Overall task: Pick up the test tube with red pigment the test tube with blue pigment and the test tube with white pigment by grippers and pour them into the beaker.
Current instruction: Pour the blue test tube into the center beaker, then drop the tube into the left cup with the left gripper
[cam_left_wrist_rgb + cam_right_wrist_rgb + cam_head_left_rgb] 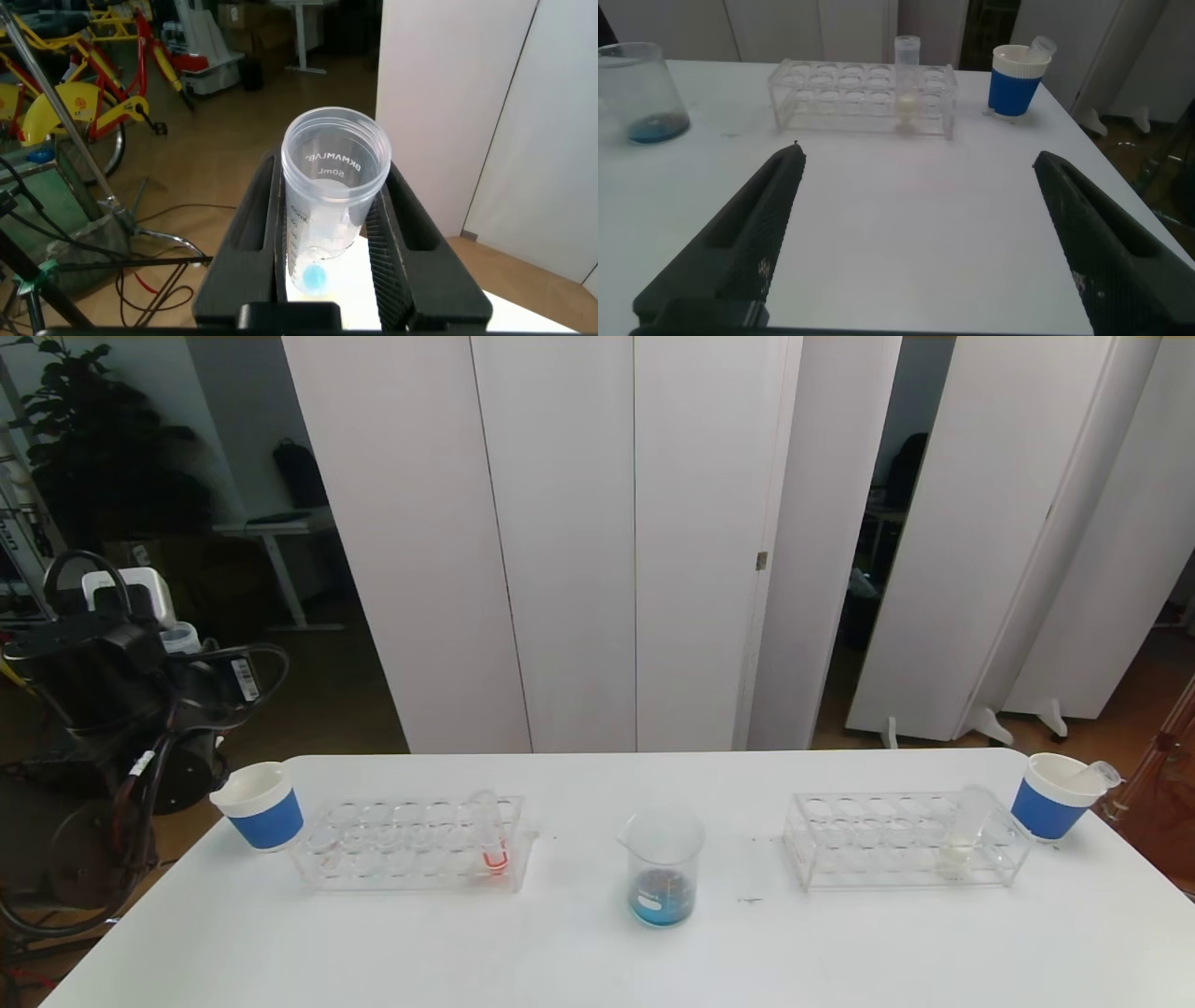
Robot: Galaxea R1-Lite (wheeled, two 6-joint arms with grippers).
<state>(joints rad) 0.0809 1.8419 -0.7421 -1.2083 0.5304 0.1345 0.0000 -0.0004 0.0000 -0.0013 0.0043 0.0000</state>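
The test tube with blue pigment hangs above the blue-sleeved cup (253,789) and would miss if my left gripper opened now. I should lower my left gripper about 14 cm first, then let go of the tube.
My left gripper (334,177) is shut on the test tube with blue pigment (327,201), almost empty, with only a blue drop at its bottom. In the head view this gripper (159,658) hangs off the table's far left corner, up and left of a blue-sleeved cup (261,805). The beaker (663,877) stands mid-table with blue liquid in it. The test tube with red pigment (493,845) sits in the left rack (411,845). A test tube with yellow pigment (962,835) leans in the right rack (901,840). My right gripper (917,157) is open over bare table, out of the head view.
A second blue-sleeved cup (1055,795) at the far right corner holds an empty tube (1102,773). The right wrist view shows the right rack (864,89), that cup (1015,79) and the beaker (640,93) ahead. White panels stand behind the table.
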